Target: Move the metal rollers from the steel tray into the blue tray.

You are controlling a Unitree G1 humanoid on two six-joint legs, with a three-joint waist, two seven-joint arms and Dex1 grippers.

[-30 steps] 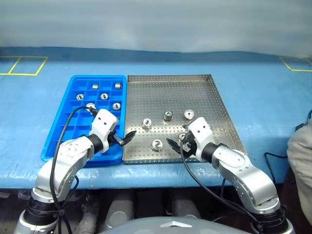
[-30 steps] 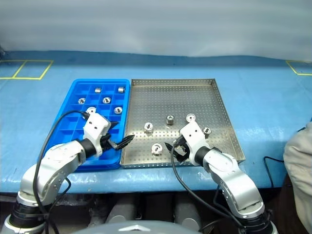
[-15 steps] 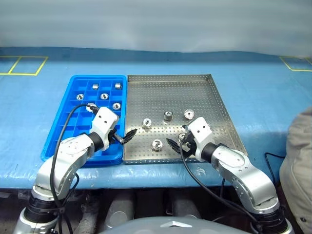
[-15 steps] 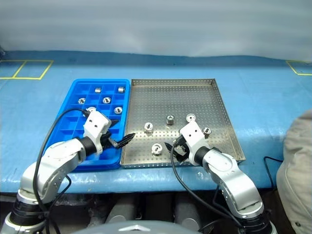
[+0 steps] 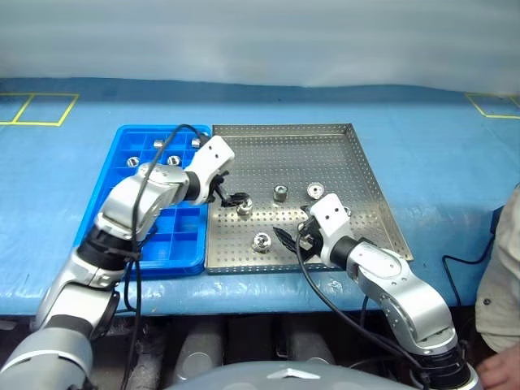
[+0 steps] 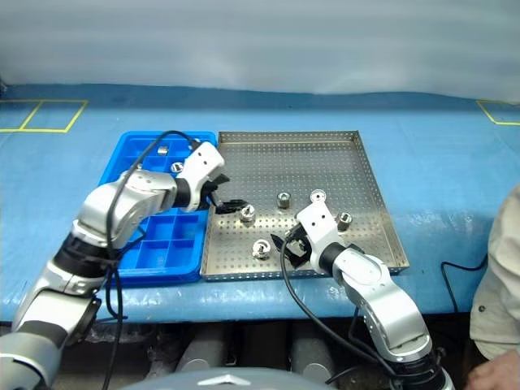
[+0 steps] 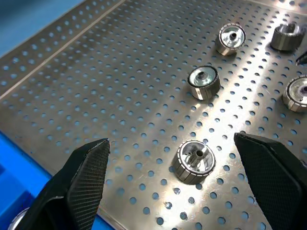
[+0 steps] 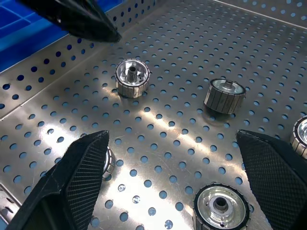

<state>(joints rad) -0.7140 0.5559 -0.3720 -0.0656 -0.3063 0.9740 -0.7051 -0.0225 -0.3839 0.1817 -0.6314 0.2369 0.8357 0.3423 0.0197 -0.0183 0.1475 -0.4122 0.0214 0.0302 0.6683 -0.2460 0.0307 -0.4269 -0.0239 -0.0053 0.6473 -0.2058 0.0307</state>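
The roller (image 5: 244, 208) (image 7: 194, 162) is still beneath my left gripper's fingers, so closing now would miss the roller and it is too early to close. Lowering comes next.
The steel tray (image 5: 284, 154) holds several metal rollers, among them one (image 5: 244, 208) near its left rim, one (image 5: 280, 193) in the middle and one (image 5: 261, 240) toward the front. My left gripper (image 5: 230, 197) hovers open just left of the first roller (image 7: 194, 160), which lies between its fingers (image 7: 86, 177) in the left wrist view. Farther right, over the tray's front, my right gripper (image 5: 291, 237) is open and empty, with rollers (image 8: 132, 76) (image 8: 225, 96) ahead of it. The blue tray (image 5: 175, 244) on the left has rollers (image 5: 133, 162) in far compartments.
Both trays lie side by side on a blue-covered table (image 5: 439, 154). Yellow tape marks (image 5: 36, 110) sit at the far corners. A person (image 5: 505, 268) stands at the table's right edge. My left arm crosses over the blue tray.
My left arm has swung from the blue tray's near right corner forward and right, over the steel tray's left side. The right arm has stayed put. The person at the right has shifted.
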